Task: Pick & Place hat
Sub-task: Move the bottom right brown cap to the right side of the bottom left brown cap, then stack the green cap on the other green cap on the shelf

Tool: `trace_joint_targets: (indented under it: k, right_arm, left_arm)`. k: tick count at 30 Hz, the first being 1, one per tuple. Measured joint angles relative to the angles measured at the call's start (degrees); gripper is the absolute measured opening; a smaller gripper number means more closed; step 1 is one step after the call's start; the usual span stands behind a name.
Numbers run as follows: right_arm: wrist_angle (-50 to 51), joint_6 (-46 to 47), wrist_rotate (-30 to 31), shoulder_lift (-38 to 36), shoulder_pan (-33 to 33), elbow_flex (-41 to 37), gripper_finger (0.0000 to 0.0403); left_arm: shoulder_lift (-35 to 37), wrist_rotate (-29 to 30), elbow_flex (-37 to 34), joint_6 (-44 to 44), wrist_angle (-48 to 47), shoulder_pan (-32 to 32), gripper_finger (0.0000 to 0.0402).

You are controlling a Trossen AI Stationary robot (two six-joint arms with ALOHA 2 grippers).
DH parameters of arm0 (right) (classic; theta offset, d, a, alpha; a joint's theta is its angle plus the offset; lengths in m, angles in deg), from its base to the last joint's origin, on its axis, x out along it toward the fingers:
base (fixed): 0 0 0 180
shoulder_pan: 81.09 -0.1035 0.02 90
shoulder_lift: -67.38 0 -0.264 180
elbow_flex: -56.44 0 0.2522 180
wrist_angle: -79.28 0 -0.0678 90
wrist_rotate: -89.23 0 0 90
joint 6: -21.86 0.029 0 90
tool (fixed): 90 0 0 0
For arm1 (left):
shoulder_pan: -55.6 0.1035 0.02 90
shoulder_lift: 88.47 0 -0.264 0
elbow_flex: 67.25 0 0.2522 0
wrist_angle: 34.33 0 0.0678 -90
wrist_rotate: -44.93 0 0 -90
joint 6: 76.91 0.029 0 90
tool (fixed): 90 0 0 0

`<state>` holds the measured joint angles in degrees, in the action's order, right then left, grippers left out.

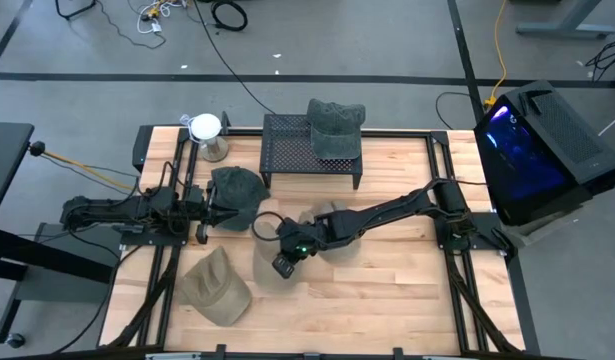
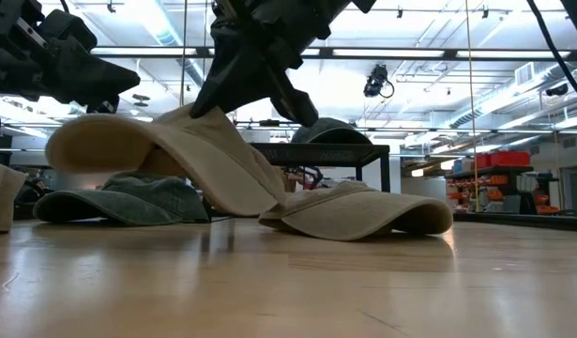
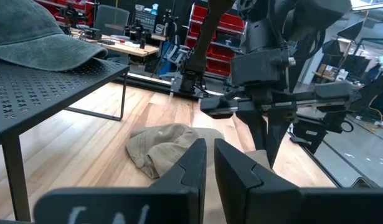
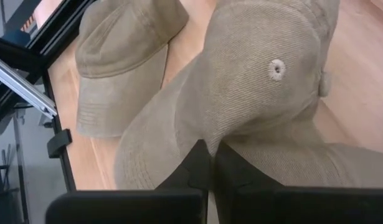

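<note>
The tan hat's brim [image 1: 268,281] [image 4: 144,146] hangs a little above the tabletop below my right gripper's fingers and the hat would drop and settle there, so it is now time to open.
My right gripper [image 4: 210,149] is shut on a tan hat [image 2: 166,155] at the table's middle, beside a second tan hat [image 2: 363,211] that lies flat on the wood. A third tan hat [image 1: 215,287] lies at the near left. One dark green hat [image 1: 235,195] lies on the table in front of my left gripper [image 3: 210,163], which stands slightly open and level at the left and holds nothing. Another dark green hat [image 1: 335,125] rests on the black mesh stand [image 1: 287,150] at the far side. My right gripper pinches a fold of cloth on the tan hat's crown [image 4: 207,134] between its two fingers, slanting down from the table's right. The hat sits tilted: one end [image 2: 77,141] is lifted clear, and the other end [image 2: 260,208] rests on the table against the second tan hat.
A white round object [image 1: 206,128] stands at the far left of the table. Black frame rails [image 1: 157,290] run along the left and right sides. Bare wood [image 1: 387,300] lies at the near right.
</note>
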<state>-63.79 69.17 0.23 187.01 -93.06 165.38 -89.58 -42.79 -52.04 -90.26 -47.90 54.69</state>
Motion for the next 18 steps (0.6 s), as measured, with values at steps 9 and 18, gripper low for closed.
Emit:
trace_joint_targets:
  k: [9,18]
  right_arm:
    - [-0.45,0.20,-0.32,0.00,-0.02,0.00,0.0014]
    - [-0.61,-0.01,-0.46,0.00,-0.03,0.00,0.0081]
  left_arm:
    - [0.00,0.01,0.00,0.02,0.01,-0.01,0.0039]
    - [0.00,0.01,0.01,0.02,0.01,0.00,0.0039]
